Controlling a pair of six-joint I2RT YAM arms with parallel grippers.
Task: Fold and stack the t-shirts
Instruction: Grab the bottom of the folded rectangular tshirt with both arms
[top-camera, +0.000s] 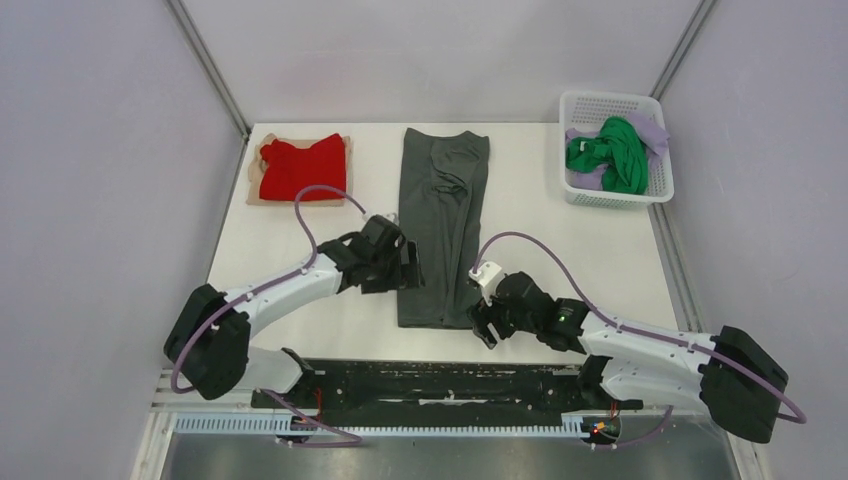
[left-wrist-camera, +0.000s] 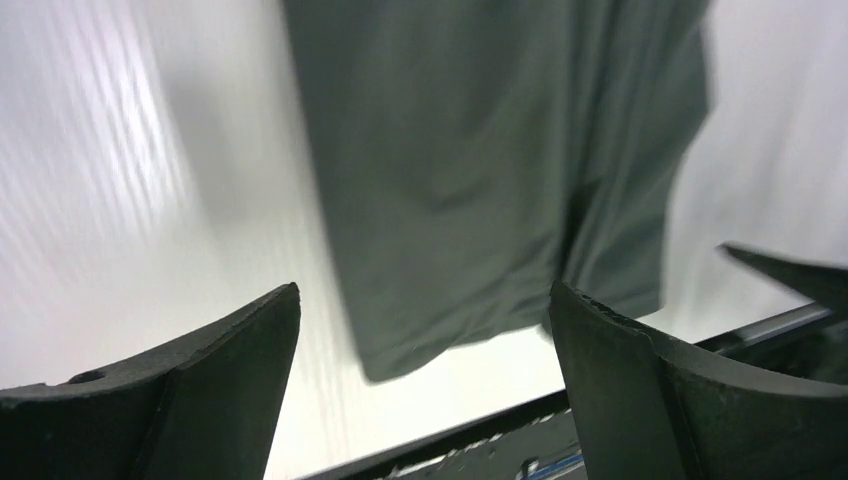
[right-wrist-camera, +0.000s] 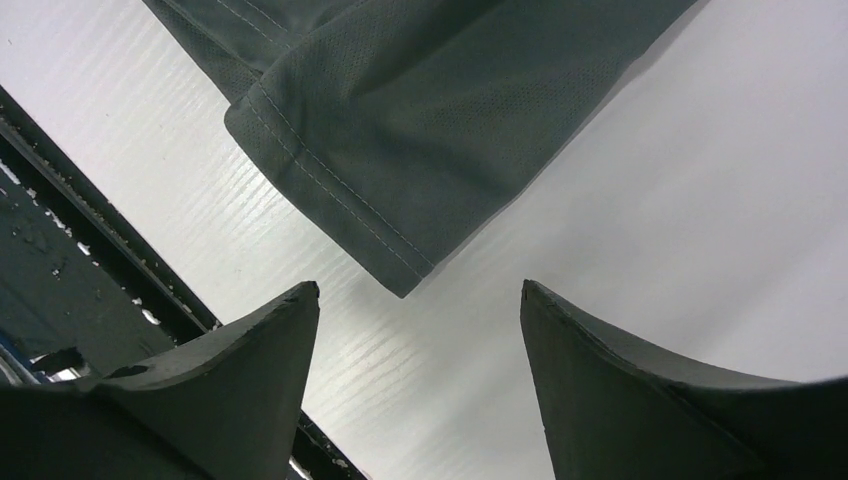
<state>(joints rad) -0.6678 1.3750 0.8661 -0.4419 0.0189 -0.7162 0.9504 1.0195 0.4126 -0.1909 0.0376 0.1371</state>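
Note:
My left gripper grabs the dark grey t-shirt's (top-camera: 442, 215) free near hem corner next, to fold the hem end over.
The dark grey t-shirt (top-camera: 442, 215) lies folded into a long strip down the middle of the table. It also shows in the left wrist view (left-wrist-camera: 480, 160) and the right wrist view (right-wrist-camera: 400, 110). My left gripper (top-camera: 408, 272) is open and empty at the strip's left edge. My right gripper (top-camera: 486, 322) is open and empty at the strip's near right corner; the hem corner (right-wrist-camera: 405, 285) lies just ahead of its fingers. The red t-shirt (top-camera: 300, 167) lies folded at the back left. The bright green t-shirt (top-camera: 612, 152) and the pale lavender t-shirt (top-camera: 648, 128) lie crumpled in the basket.
A tan sheet (top-camera: 256, 186) lies under the red shirt. The white mesh basket (top-camera: 612, 197) stands at the back right corner. A black rail (top-camera: 440, 385) runs along the table's near edge. Grey walls close in the table on three sides.

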